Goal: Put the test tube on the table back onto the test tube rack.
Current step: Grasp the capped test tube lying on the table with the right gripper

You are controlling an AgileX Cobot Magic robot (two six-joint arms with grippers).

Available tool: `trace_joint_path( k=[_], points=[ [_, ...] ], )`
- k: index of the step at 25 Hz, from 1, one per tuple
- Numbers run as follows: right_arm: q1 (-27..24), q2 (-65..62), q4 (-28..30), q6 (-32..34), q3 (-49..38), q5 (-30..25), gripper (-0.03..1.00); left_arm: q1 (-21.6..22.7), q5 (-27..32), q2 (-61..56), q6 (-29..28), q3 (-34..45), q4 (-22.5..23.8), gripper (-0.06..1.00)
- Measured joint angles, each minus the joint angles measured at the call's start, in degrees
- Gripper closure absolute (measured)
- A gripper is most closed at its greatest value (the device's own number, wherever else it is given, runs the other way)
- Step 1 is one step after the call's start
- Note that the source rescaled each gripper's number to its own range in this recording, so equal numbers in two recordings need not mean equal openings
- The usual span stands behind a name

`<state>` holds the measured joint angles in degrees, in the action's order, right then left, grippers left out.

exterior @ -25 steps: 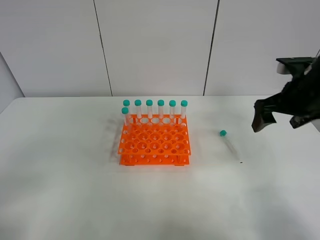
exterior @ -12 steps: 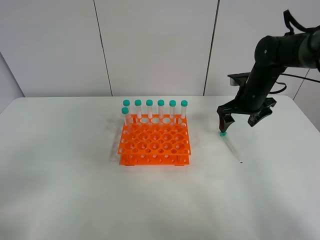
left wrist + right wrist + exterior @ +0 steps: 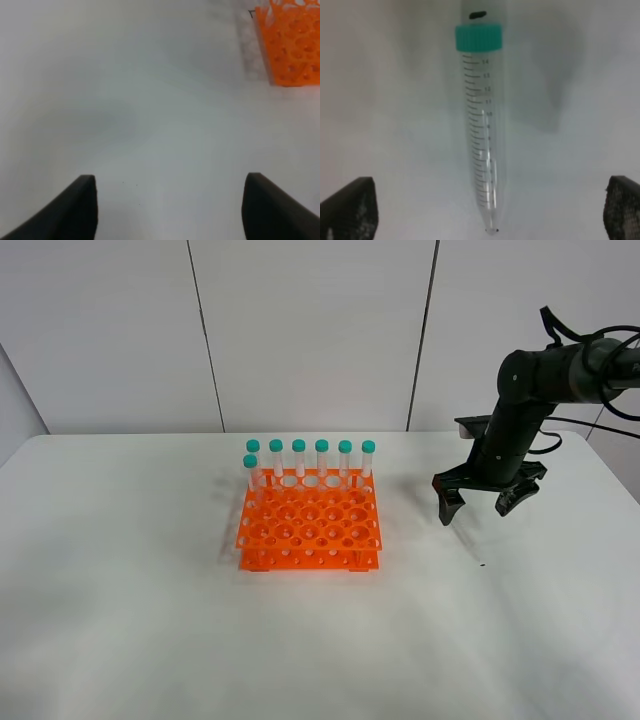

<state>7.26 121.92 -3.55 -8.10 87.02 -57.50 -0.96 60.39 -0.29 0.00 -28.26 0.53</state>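
Observation:
Next, my right gripper grabs the test tube by the middle of its body (image 3: 465, 537), to return the test tube to the orange rack (image 3: 310, 525).
The test tube (image 3: 484, 135) lies flat on the white table (image 3: 150, 620), teal-green cap away from the camera and conical tip towards it in the right wrist view. My right gripper (image 3: 476, 513) hangs open low over it, one finger on each side, not touching; it also shows in the right wrist view (image 3: 487, 210). In the exterior view the tube is only a faint streak under the gripper. The orange test tube rack (image 3: 310, 525) stands left of the tube. My left gripper (image 3: 170, 210) is open and empty over bare table, out of the exterior view.
Several teal-capped tubes (image 3: 310, 458) stand upright in the rack's back row, one more in the second row at the left. A corner of the rack (image 3: 292, 45) shows in the left wrist view. A tiny dark speck (image 3: 482, 564) lies near the tube's tip.
My right arm has swung in from the right edge, moved left and come down over the lying tube, gripper open throughout. The tube and rack have not moved.

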Motion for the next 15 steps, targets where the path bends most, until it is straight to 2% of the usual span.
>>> trace_joint_path(
  k=[8, 15],
  points=[
    [0.0, 3.0, 0.0, 0.2, 0.1, 2.4, -0.03, 0.0, 0.0, 0.0, 0.0, 0.0, 0.0, 0.14],
    [0.0, 5.2, 0.0, 0.2, 0.1, 2.4, -0.03, 0.0, 0.0, 0.0, 0.0, 0.0, 0.0, 0.14]
  ],
)
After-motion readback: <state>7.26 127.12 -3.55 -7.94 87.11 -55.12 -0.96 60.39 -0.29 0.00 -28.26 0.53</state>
